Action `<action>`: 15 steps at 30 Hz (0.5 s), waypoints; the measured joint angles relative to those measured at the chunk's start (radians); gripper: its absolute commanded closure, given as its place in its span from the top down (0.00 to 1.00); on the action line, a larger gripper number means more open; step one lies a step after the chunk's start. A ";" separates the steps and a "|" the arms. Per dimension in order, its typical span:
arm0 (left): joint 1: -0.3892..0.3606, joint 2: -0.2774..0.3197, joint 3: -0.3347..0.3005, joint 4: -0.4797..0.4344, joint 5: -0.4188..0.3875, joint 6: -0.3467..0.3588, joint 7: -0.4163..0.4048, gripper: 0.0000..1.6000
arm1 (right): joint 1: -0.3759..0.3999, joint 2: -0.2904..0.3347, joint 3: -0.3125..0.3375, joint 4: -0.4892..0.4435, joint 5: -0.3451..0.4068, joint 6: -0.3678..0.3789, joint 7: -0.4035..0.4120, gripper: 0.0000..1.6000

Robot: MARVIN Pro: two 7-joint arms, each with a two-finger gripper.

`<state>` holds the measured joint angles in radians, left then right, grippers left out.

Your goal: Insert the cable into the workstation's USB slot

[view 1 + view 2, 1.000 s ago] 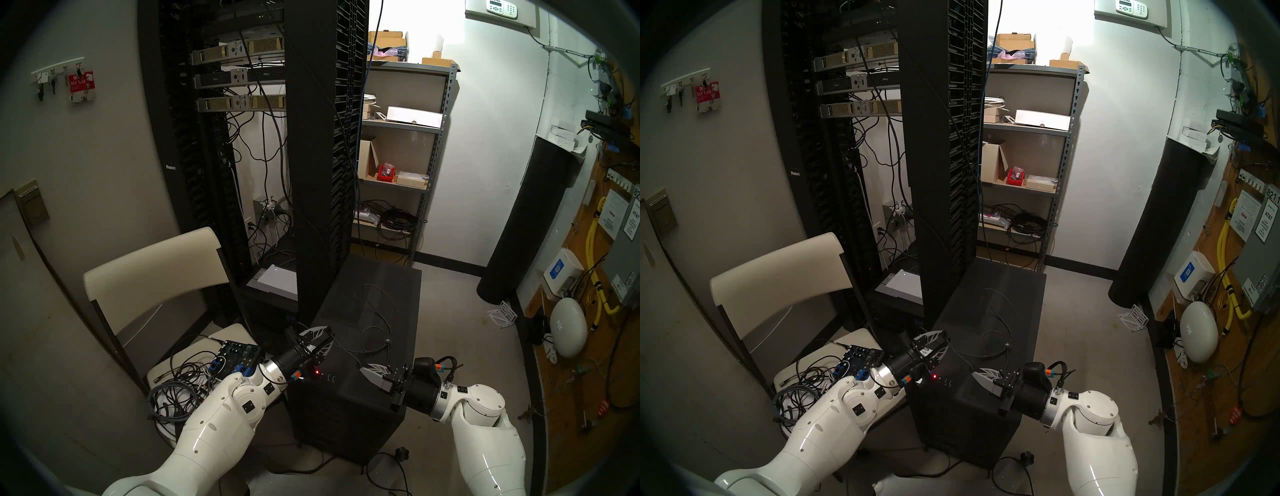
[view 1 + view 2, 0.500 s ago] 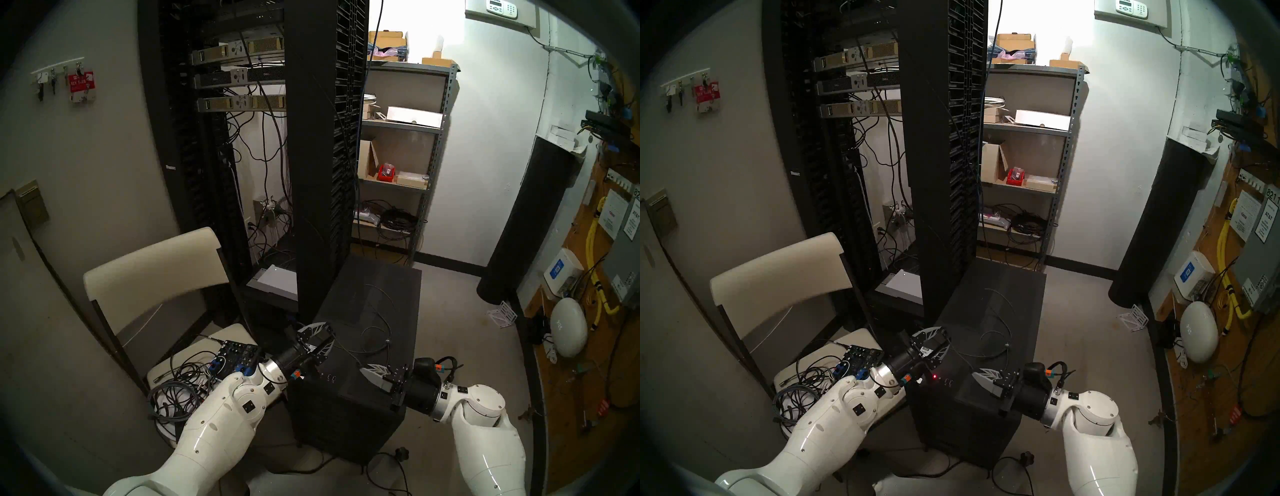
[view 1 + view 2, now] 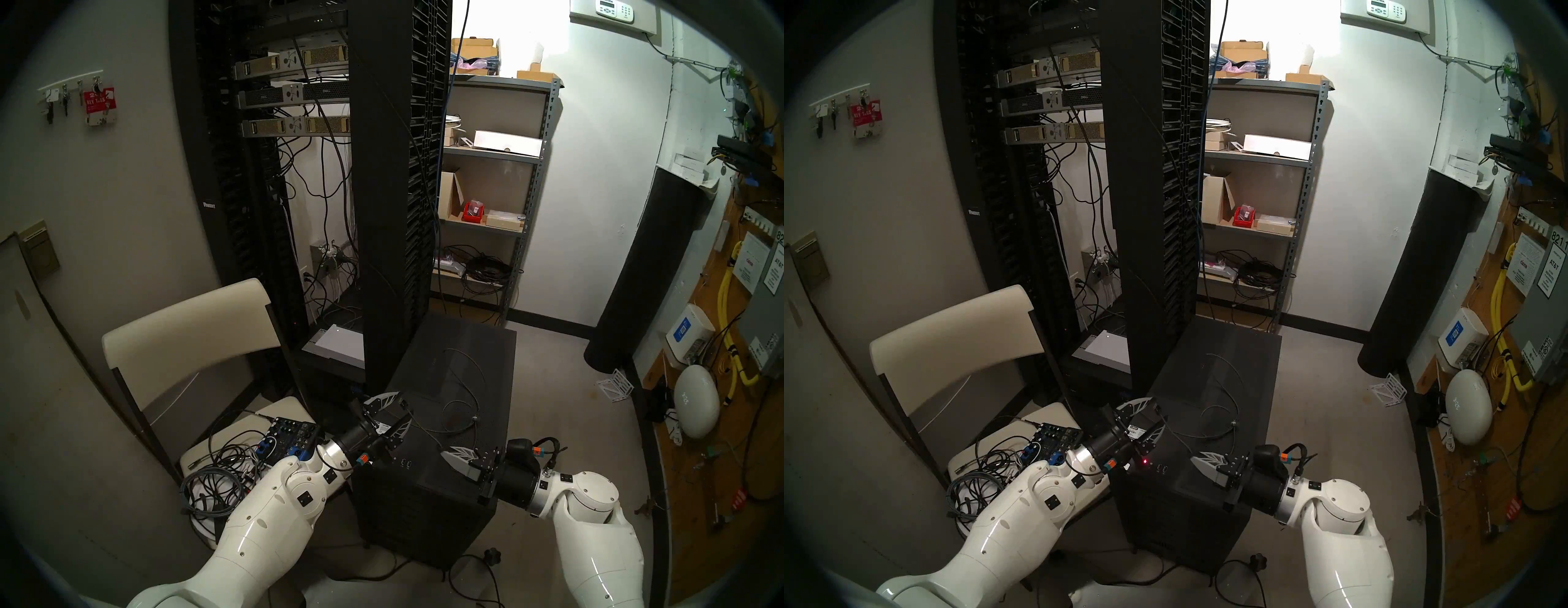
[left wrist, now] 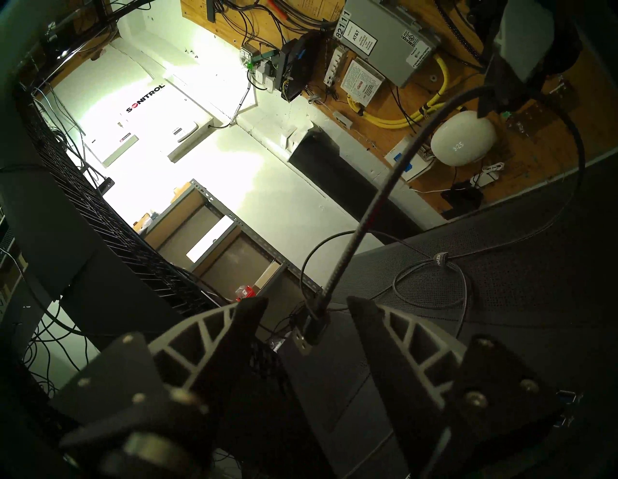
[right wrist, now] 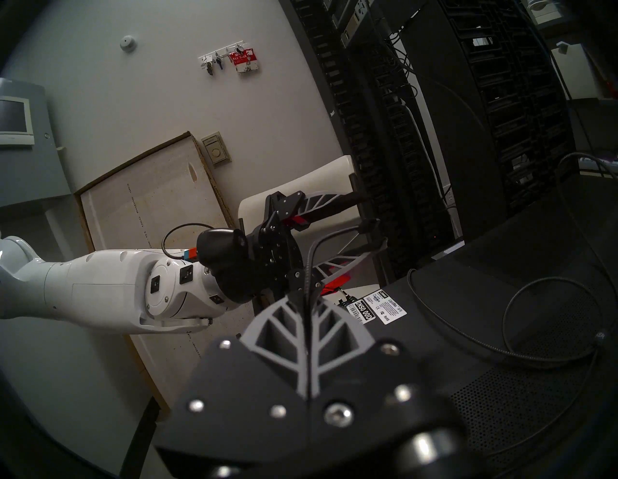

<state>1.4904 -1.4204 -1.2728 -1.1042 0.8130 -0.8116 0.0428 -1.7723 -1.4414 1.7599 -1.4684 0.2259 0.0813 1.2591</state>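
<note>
The slack cord [image 4: 383, 196] bends in a wide arc behind the plug, so I will next grab the cable with my left gripper by its stiff black plug housing [image 4: 317, 325].
The workstation [image 3: 424, 509] is a black tower on the floor between my arms. The pair of USB slots [image 3: 406, 463] sits near its top front edge. The thin dark-grey cable [image 4: 378, 197] loops over the tower's mesh top, with a grey clip [image 3: 474, 419] on it. My right gripper [image 3: 444, 454] is shut on the cable a short way behind the plug, as the right wrist view shows [image 5: 306, 302]. The silver-tipped plug [image 4: 309, 331] hangs between the fingers of my left gripper [image 4: 306, 302], which stands open with a gap on both sides. In the head view the left gripper [image 3: 404, 407] is above the tower's left front corner.
A white chair [image 3: 186, 322] on the left carries a heap of cords [image 3: 216, 479] and an audio mixer [image 3: 292, 433]. A tall black server rack [image 3: 394, 191] stands right behind the tower. A metal shelf [image 3: 492, 157] and a black cylinder [image 3: 645, 276] stand further right.
My left gripper's fingers narrowed around the plug and have spread apart again. The left wrist shifted a little, and a red light still shows beside the gripper in the right head view. The right arm has not moved.
</note>
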 measured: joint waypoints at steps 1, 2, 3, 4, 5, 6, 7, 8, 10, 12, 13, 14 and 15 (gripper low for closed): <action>0.000 0.000 0.000 0.000 0.000 0.000 0.000 0.49 | 0.000 0.000 0.000 0.000 0.000 0.000 0.000 0.00; 0.001 0.000 0.001 -0.001 0.000 0.000 0.000 0.49 | 0.000 0.000 0.000 0.001 -0.001 0.000 0.000 0.00; 0.001 0.000 0.001 -0.002 0.000 -0.001 0.000 0.49 | 0.000 0.000 0.000 0.001 -0.001 0.000 0.000 0.00; 0.001 0.000 0.001 -0.002 0.000 -0.001 0.000 0.46 | 0.000 0.000 0.000 0.002 -0.001 -0.001 0.000 0.00; 0.002 0.000 0.001 -0.003 0.000 -0.001 0.000 0.44 | 0.000 0.000 0.000 0.002 -0.001 -0.001 0.000 0.00; 0.002 0.000 0.002 -0.004 0.000 -0.001 0.000 0.42 | 0.000 0.000 0.000 0.002 -0.001 -0.001 0.000 0.00; 0.003 0.000 0.002 -0.005 0.000 -0.001 0.000 0.39 | 0.000 -0.001 0.000 0.003 -0.002 -0.001 0.000 0.00; 0.003 0.000 0.003 -0.005 0.000 -0.001 0.000 0.39 | 0.000 -0.001 0.000 0.004 -0.002 -0.002 0.000 0.00; 0.004 0.000 0.004 -0.005 0.001 -0.001 0.000 0.39 | 0.000 -0.001 0.000 0.004 -0.002 -0.002 0.000 0.00; 0.004 0.000 0.004 -0.005 0.003 -0.001 0.000 0.40 | 0.000 -0.001 0.000 0.004 -0.002 -0.002 0.000 0.00; 0.005 0.000 0.005 -0.005 0.004 -0.002 0.000 0.24 | 0.000 -0.001 0.000 0.004 -0.003 -0.002 0.000 0.00; 0.005 0.000 0.005 -0.005 0.004 -0.002 0.000 0.24 | 0.000 -0.001 0.000 0.004 -0.003 -0.002 0.000 0.00; 0.005 0.000 0.005 -0.005 0.004 -0.002 0.000 0.19 | 0.000 -0.001 0.000 0.004 -0.003 -0.002 0.000 0.00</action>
<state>1.4953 -1.4204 -1.2673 -1.1096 0.8171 -0.8136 0.0432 -1.7719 -1.4423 1.7600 -1.4641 0.2230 0.0790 1.2590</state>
